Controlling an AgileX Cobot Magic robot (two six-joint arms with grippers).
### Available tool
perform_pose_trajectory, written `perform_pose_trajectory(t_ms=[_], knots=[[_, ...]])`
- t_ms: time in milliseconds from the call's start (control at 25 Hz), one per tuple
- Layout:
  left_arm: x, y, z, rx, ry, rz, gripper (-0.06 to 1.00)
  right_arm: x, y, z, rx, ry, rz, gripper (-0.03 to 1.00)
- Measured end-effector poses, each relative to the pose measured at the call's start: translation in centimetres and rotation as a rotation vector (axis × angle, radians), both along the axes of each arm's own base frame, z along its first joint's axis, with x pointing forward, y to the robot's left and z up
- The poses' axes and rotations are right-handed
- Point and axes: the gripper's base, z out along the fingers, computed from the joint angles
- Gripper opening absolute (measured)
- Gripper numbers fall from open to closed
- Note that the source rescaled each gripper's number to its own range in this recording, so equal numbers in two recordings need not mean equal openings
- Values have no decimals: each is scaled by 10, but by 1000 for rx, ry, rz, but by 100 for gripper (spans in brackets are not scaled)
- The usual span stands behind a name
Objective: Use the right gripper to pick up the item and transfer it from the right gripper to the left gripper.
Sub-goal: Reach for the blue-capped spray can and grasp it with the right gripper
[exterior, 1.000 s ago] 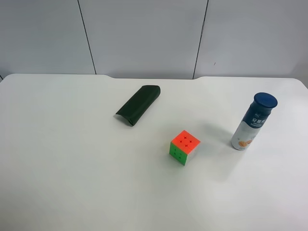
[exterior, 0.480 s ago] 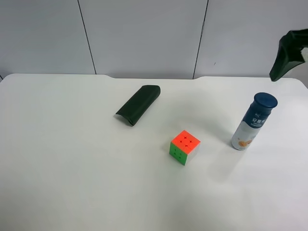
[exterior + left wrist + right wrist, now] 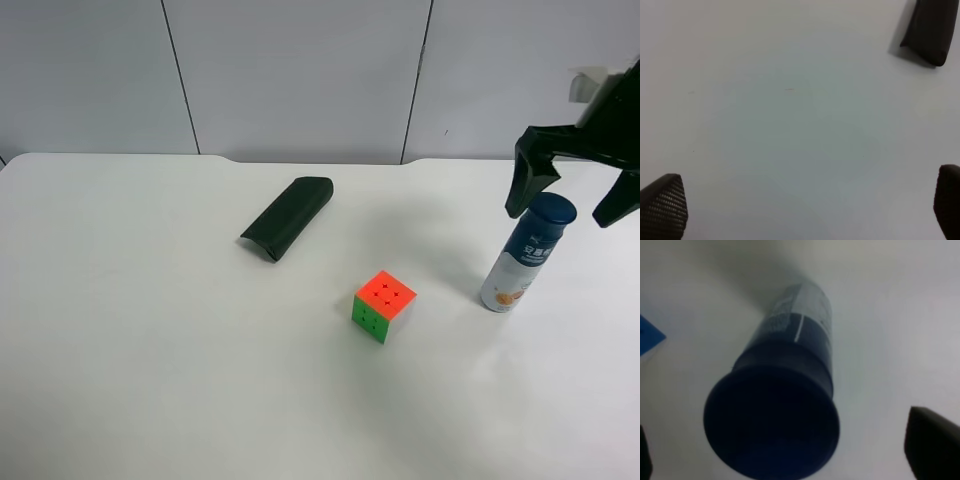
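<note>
I need to lower my right gripper before I close it on the bottle. Its fingers only reach the dark blue cap's top (image 3: 554, 206), above the blue label (image 3: 533, 248).
The item, a small white bottle (image 3: 520, 262) with blue label and dark blue cap, stands upright on the white table (image 3: 150, 350) at the exterior high view's right. My right gripper (image 3: 567, 205) is open just above it, one black finger on each side of the cap, not touching. The right wrist view looks straight down on the cap (image 3: 772, 422), with a fingertip (image 3: 932, 442) at the frame edge. My left gripper (image 3: 805, 205) is open over bare table and holds nothing; the left arm is out of the exterior high view.
An orange-green puzzle cube (image 3: 383, 305) sits to the left of the bottle in the exterior high view. A dark green flat pouch (image 3: 287, 217) lies farther back and left; its end shows in the left wrist view (image 3: 932, 30).
The right arm has come into the exterior high view from the upper right and dropped until its open fingers straddle the bottle's cap. The bottle, cube and pouch have not moved.
</note>
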Motion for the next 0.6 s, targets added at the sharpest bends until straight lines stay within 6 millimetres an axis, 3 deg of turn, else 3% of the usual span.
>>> perform_pose_trajectory(t_ms=[440, 600], knots=[[0, 0, 0, 0, 0, 0, 100, 8, 17, -22, -113, 44, 88, 99], [0, 0, 0, 0, 0, 0, 100, 9, 20, -22, -152, 29, 105, 92]])
